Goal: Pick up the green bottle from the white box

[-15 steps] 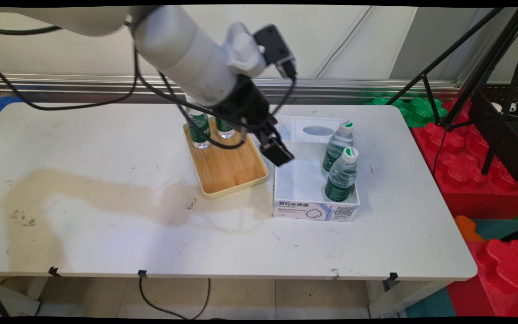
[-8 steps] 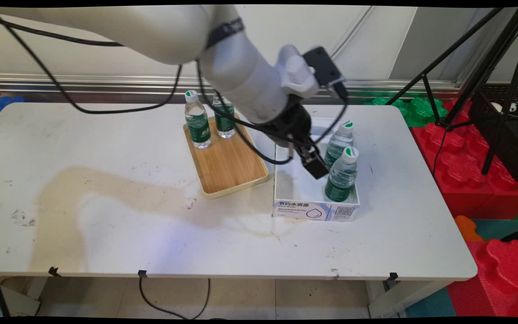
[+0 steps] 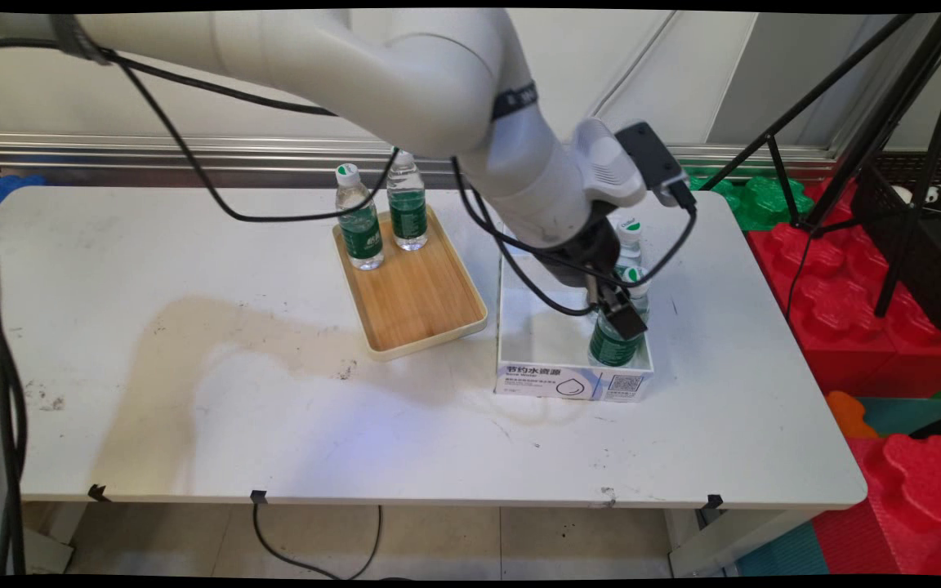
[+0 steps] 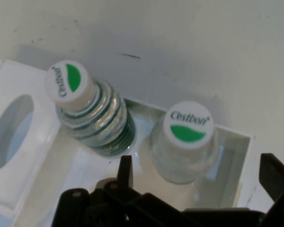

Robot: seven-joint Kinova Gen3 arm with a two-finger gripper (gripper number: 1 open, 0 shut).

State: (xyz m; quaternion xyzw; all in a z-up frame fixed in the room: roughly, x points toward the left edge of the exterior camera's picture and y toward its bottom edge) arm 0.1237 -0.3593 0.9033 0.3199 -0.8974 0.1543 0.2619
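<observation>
My gripper grabs the water bottle by its upper body below the cap (image 3: 639,302) next, to set the bottle on the bamboo tray (image 3: 418,294).
My black gripper (image 3: 622,315) hangs over the right side of a white open-topped box (image 3: 573,382) that holds two clear water bottles with green labels. In the hand view the gripper (image 4: 199,165) is open, and its fingers (image 4: 126,169) stand on either side of the nearer bottle (image 4: 188,142), just above its white and green cap. The other bottle (image 4: 92,116) stands beside it, further along the box. In the main view the gripper covers the upper part of the front bottle (image 3: 611,346), and the back bottle's cap (image 3: 631,229) shows behind the wrist.
A bamboo tray (image 3: 415,304) lies left of the box with two more bottles (image 3: 359,222) (image 3: 408,206) at its far end. The arm's brownish shadow falls on the table. Black tripod legs (image 3: 895,163) and red foam blocks (image 3: 871,310) stand off the table's right edge.
The arm has swung right from above the bamboo tray to above the white box, and the gripper has come down over the front bottle. The tray's two bottles are uncovered.
</observation>
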